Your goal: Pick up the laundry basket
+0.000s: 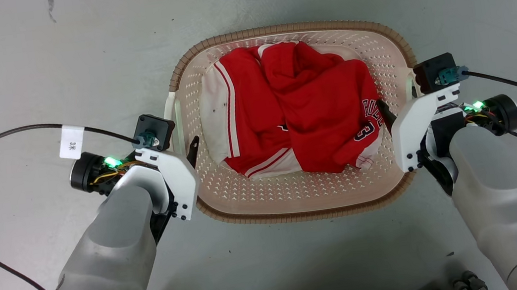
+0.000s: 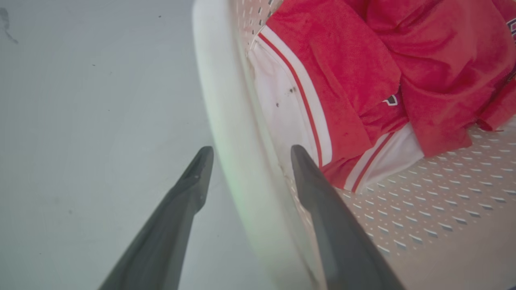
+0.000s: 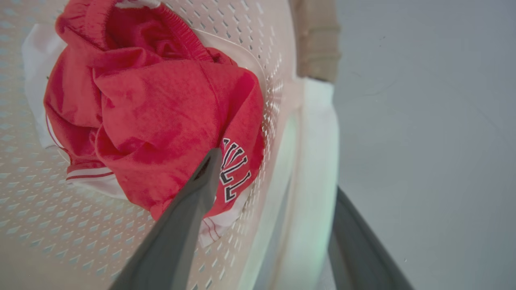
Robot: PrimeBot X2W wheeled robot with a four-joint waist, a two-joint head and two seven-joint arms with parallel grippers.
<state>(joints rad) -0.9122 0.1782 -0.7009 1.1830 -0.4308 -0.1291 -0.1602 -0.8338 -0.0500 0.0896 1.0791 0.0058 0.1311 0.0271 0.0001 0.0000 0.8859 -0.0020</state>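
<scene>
The left gripper should next take the basket by its smooth white handle [image 1: 174, 126] to lift the laundry basket [image 1: 294, 191].
The laundry basket [image 1: 294, 191] sits on the grey floor between my two arms, cream and perforated with a brown woven rim. Red and white clothes [image 1: 313, 103] lie inside it. My left gripper [image 1: 186, 149] is open at the basket's left side. In the left wrist view it [image 2: 252, 151] straddles the white handle [image 2: 234, 121], one finger outside and one inside the wall. My right gripper [image 1: 396, 112] is open at the right side. Seen from the right wrist, it [image 3: 278, 173] straddles the other white handle [image 3: 318, 141], whose band partly hides the outer finger.
Bare grey floor [image 1: 29, 70] surrounds the basket on every side. Black cables with white tags [image 1: 72, 142] loop out from both wrists. Part of my base shows at the bottom edge of the head view.
</scene>
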